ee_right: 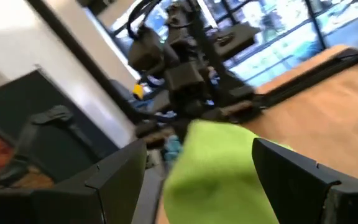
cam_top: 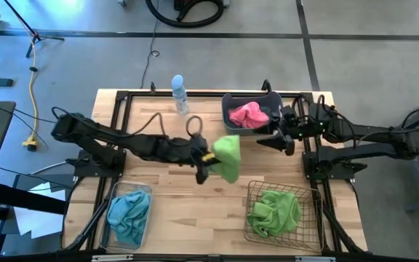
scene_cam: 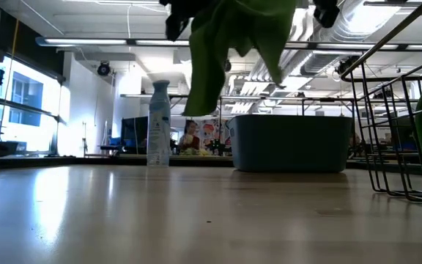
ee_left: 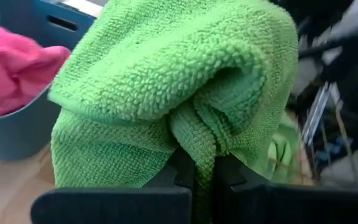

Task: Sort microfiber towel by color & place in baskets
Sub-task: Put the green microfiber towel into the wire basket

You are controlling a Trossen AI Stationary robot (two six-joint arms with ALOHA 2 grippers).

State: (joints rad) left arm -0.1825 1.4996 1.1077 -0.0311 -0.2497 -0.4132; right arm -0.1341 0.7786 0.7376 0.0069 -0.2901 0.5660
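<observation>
The lime green towel has to go to the wire-mesh basket of green towels, so the right gripper will next grab the lime green towel's loose draped fold.
My left gripper is over the table's middle, shut on a lime green towel that is lifted clear and hangs in the low view. My right gripper hovers open beside the grey-blue tub, its fingers apart and holding nothing. That tub holds a pink towel. The wire-mesh basket holds green towels. The clear bin holds a teal-blue towel. My left gripper pinches a bunched fold of the green towel between its two fingers, several layers gathered together. The fingers come roughly level from the table's left side. The towel is lifted clear of the table and drapes down below and beyond the fingers, slack.
A small clear bottle with a blue top stands near the far edge, left of the tub. The black frame rails run along both sides of the wooden table. Bare wood lies between the clear bin and the mesh basket.
</observation>
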